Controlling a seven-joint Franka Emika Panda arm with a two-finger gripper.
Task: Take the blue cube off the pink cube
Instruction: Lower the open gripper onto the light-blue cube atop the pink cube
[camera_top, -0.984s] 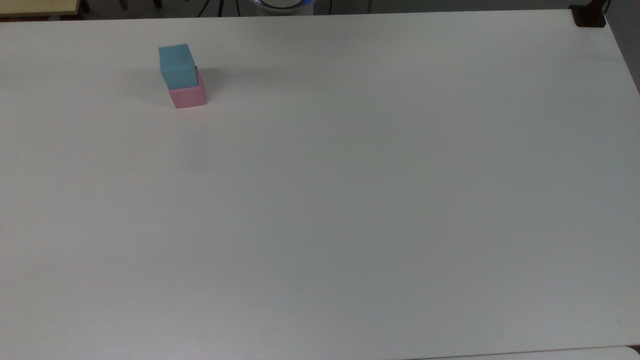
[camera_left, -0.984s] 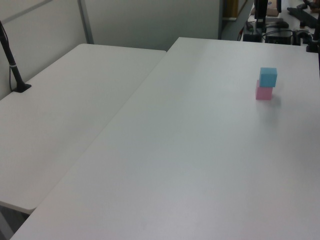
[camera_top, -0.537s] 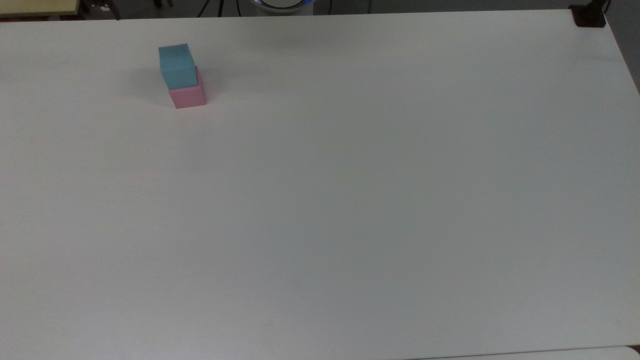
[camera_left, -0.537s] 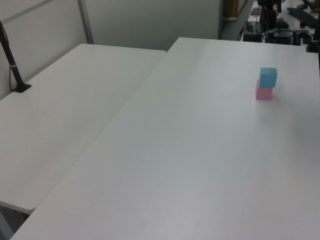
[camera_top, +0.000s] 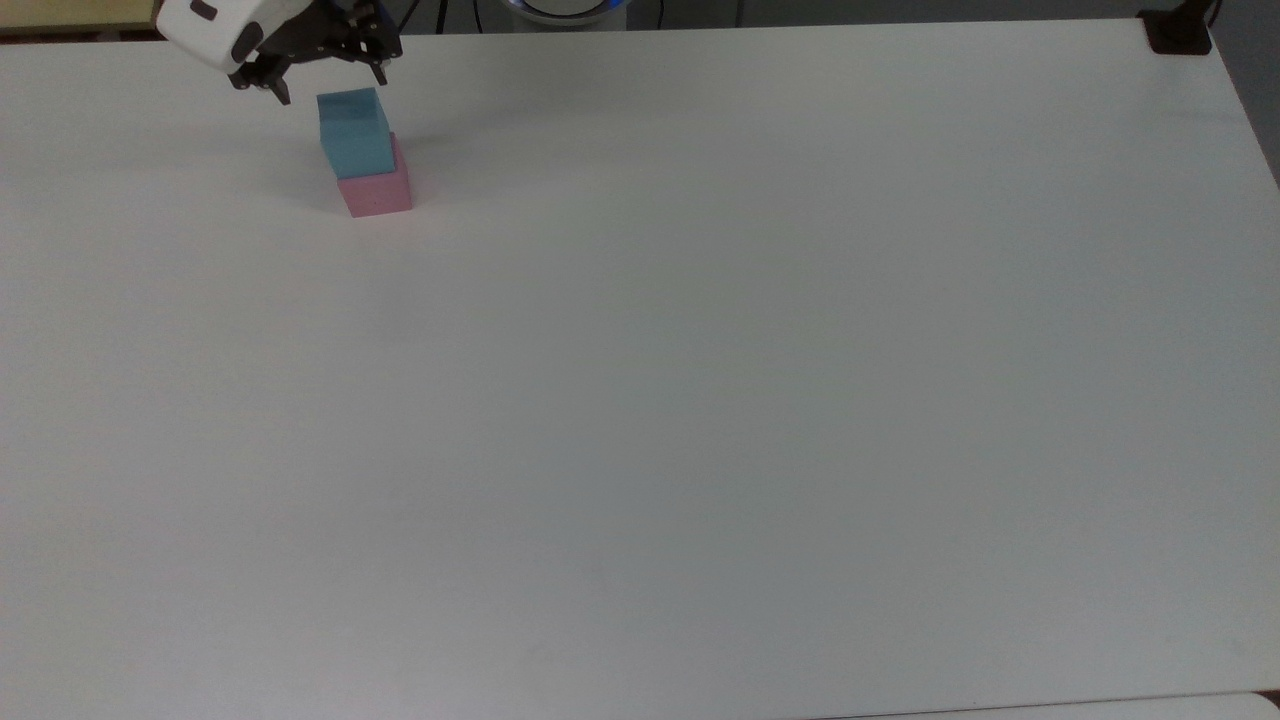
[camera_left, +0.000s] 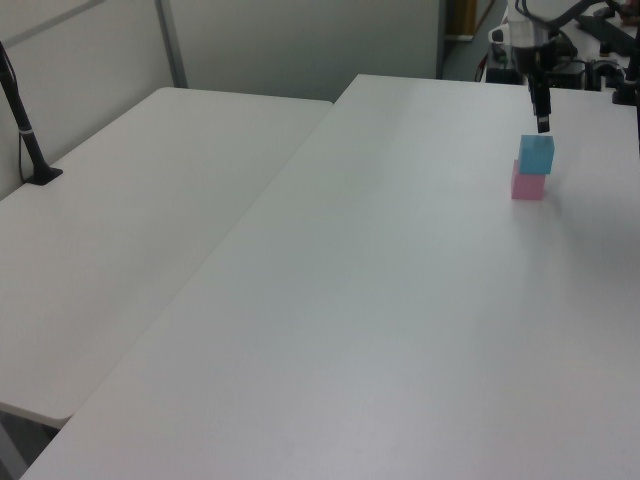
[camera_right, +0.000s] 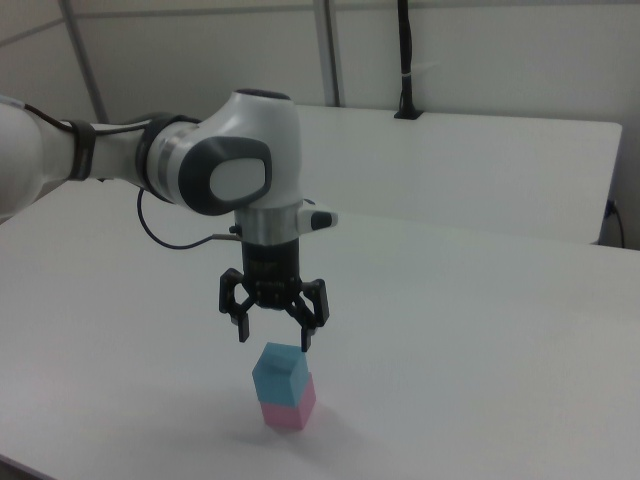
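I need to take the blue cube off the pink cube (camera_left: 528, 188), so my gripper should reach the blue cube (camera_left: 536, 154) and grip it by its opposite sides.
The blue cube (camera_top: 352, 133) (camera_left: 536, 154) (camera_right: 279, 374) rests on top of the pink cube (camera_top: 376, 189) (camera_left: 528, 185) (camera_right: 290, 412), set slightly askew on it. The stack stands on the white table near the far left corner in the top view. My gripper (camera_top: 330, 84) (camera_right: 275, 338) (camera_left: 543, 125) hangs just above the blue cube, pointing down. Its two black fingers (camera_right: 308, 338) are spread apart, wider than the cube, and touch nothing.
The white table (camera_top: 700, 400) stretches wide to the top view's right and front of the stack. A second white table (camera_left: 130, 230) adjoins it in the left view. A black post base (camera_top: 1178, 35) sits at the top view's far right corner.
The arm has come into view from beyond the table's far edge and lowered the gripper to just above the blue cube. Both cubes have stayed put.
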